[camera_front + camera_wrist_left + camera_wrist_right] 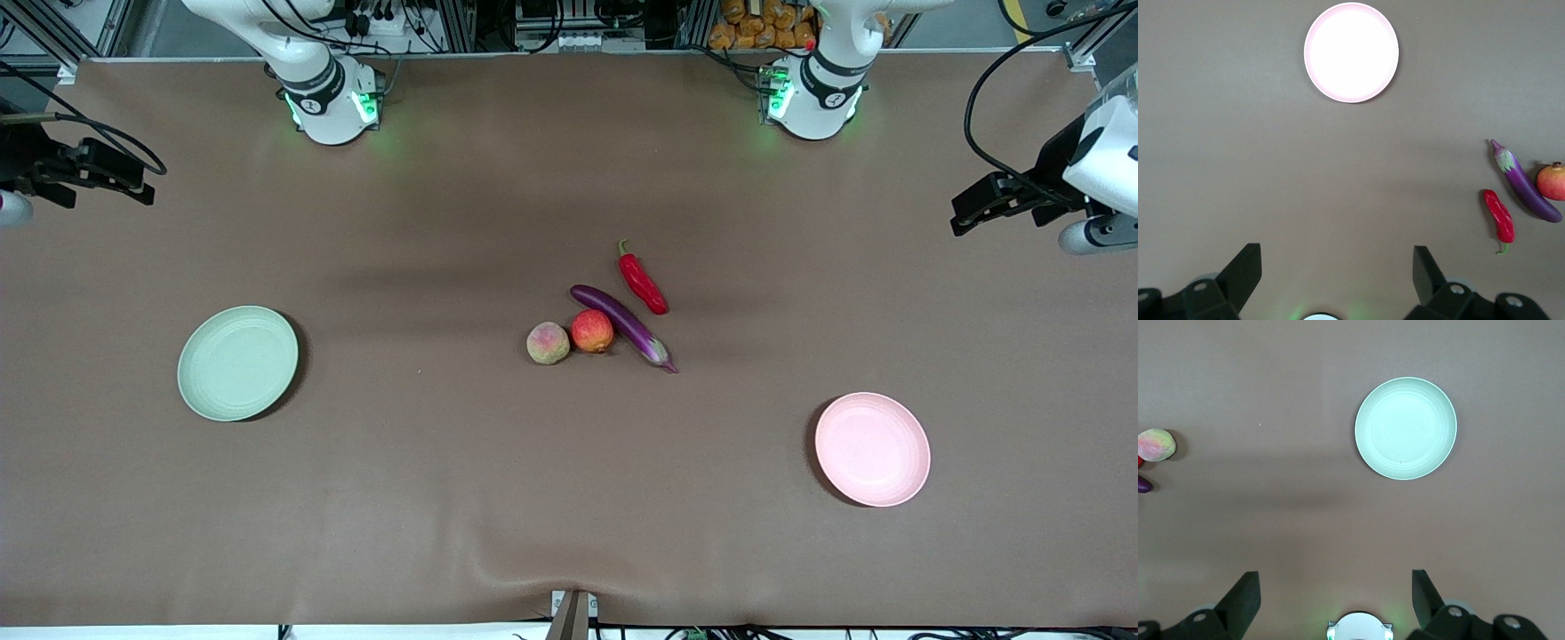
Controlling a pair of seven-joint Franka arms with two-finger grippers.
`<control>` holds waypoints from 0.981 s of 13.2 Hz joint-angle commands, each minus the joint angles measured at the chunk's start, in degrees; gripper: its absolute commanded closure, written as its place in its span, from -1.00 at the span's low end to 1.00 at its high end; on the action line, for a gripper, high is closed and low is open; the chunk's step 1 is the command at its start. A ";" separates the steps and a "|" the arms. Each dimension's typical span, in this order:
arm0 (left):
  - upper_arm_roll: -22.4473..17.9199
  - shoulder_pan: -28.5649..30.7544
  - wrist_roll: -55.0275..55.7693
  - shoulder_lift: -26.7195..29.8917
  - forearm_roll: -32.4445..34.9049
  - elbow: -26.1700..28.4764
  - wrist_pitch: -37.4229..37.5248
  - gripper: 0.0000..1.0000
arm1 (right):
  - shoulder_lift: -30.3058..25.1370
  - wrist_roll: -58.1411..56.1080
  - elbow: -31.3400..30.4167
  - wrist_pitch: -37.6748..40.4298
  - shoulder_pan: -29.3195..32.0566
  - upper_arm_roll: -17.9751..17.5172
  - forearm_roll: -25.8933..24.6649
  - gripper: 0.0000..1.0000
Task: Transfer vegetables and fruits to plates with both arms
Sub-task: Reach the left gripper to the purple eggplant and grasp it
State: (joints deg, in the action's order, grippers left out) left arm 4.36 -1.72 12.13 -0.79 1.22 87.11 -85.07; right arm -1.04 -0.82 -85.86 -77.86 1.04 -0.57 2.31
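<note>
The pomegranate (592,331) crowds the middle of the eggplant, but both sides are open just behind its green cap (643,340). My left gripper should next grab the eggplant by the body there.
The purple eggplant (622,324), red chili pepper (643,283), red-orange pomegranate-like fruit (592,331) and peach (548,343) lie close together mid-table. The empty green plate (237,363) sits toward the right arm's end, and the empty pink plate (872,449) toward the left arm's end. My left gripper (965,218) hangs open and empty in the air at its end of the table. Its wrist view (1337,267) shows the pink plate (1351,52), eggplant (1525,183), chili (1499,217) and pomegranate (1553,181). My right gripper (142,182) is open and empty at its end (1335,590), with the green plate (1405,428) and peach (1156,445) in its wrist view.
A brown cloth (427,498) covers the table. The green-lit arm bases (333,107) (813,102) stand along the edge farthest from the front camera. A small metal mount (573,613) sticks up at the nearest edge.
</note>
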 commanded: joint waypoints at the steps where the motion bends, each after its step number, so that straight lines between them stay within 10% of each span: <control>1: 0.13 -0.21 0.17 -1.23 -0.51 -1.68 0.61 -1.00 | 0.07 0.12 0.34 0.60 0.37 0.04 0.68 -1.00; 13: 2.15 -16.89 32.75 -22.04 0.70 0.60 -15.37 -1.00 | 0.07 0.12 0.34 0.86 0.55 0.04 0.68 -1.00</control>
State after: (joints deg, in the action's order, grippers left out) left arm 6.82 -15.76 39.90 -19.94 0.46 87.56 -98.71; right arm -1.02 -0.81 -85.95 -77.62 1.05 -0.37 2.31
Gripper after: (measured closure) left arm 0.000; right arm 0.000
